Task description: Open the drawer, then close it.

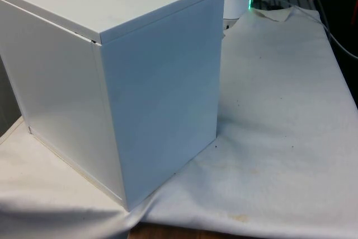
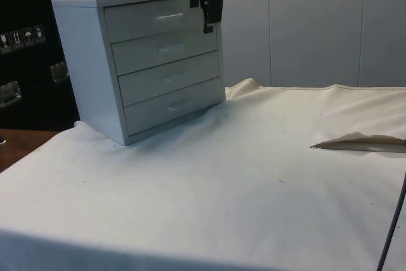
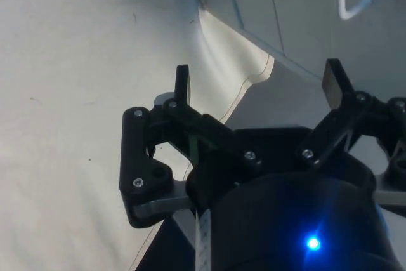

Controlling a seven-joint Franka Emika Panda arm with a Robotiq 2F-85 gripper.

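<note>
My gripper will next pull the drawer open, so it will take hold of the top drawer (image 3: pixel 381 37) by its thin metal handle, which leaves the drawer's front for closing.
A white chest of drawers (image 2: pixel 89 61) stands on the cloth with four drawers, all pushed in. The front view faces its plain back and side (image 1: pixel 140 93). Its top drawer (image 2: pixel 146 22) carries a thin handle (image 2: pixel 168 16). My black gripper (image 2: pixel 208 28) hangs in front of that drawer's end nearest the chest's corner, fingers pointing down, level with the top two drawers. In the wrist view the gripper (image 3: pixel 257 84) is open with nothing between its fingers (image 3: pixel 183 84), and the chest front (image 3: pixel 298 17) with a curved handle (image 3: pixel 351 4) lies just beyond the tips.
The white cloth (image 2: pixel 241 176) spreads wide in front of the chest. A raised fold (image 2: pixel 358 143) lies in it at the side view's right, and a dark cable (image 2: pixel 393 220) hangs near that edge. More cables (image 1: pixel 330 26) run off the table beside the robot's base.
</note>
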